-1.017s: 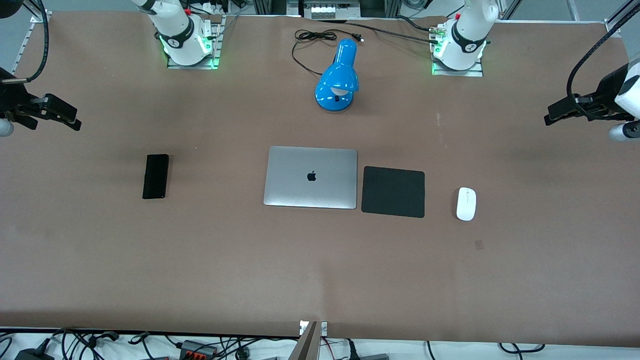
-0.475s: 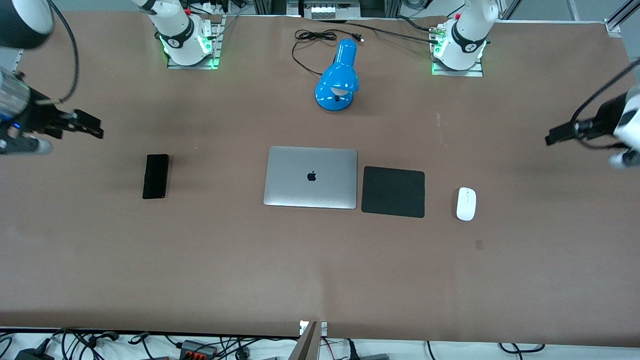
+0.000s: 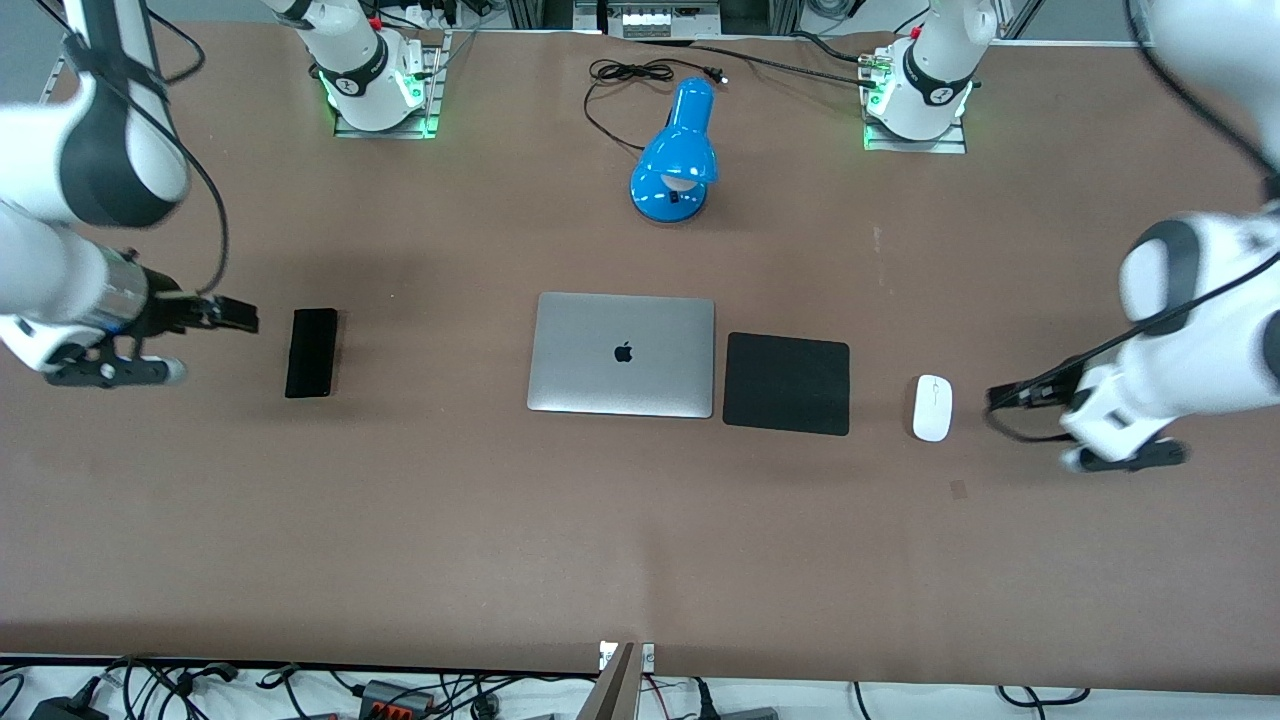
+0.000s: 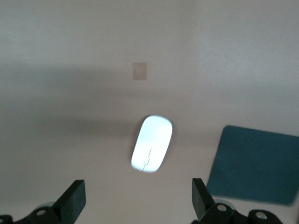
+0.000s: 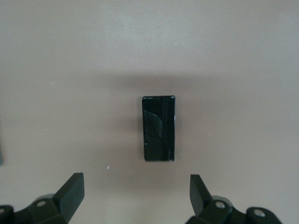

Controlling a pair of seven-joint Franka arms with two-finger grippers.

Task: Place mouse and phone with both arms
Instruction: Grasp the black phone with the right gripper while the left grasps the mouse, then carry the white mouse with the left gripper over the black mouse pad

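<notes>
The left gripper picks up the white mouse (image 3: 932, 407) by its long side edges next, to set it on the black pad (image 3: 787, 384).
The white oval mouse (image 3: 932, 407) lies on the brown table beside the black pad, toward the left arm's end. My left gripper (image 3: 1002, 397) hovers over the table just short of the mouse, open and empty. In the left wrist view the mouse (image 4: 152, 150) lies ahead of the left gripper (image 4: 138, 200), outside its spread fingers. The black phone (image 3: 311, 352) lies flat toward the right arm's end. My right gripper (image 3: 240, 318) hangs over the table beside the phone, open and empty. The right wrist view shows the phone (image 5: 159, 128) ahead of the right gripper (image 5: 135, 193).
A closed silver laptop (image 3: 622, 354) lies mid-table with a black square mouse pad (image 3: 786, 383) beside it; the pad (image 4: 254, 165) also shows in the left wrist view. A blue desk lamp (image 3: 677, 150) and its black cable (image 3: 630, 72) sit near the arm bases.
Both arms have swung in from the table's ends and come lower, the left gripper toward the mouse, the right toward the phone. Mouse and phone have not moved.
</notes>
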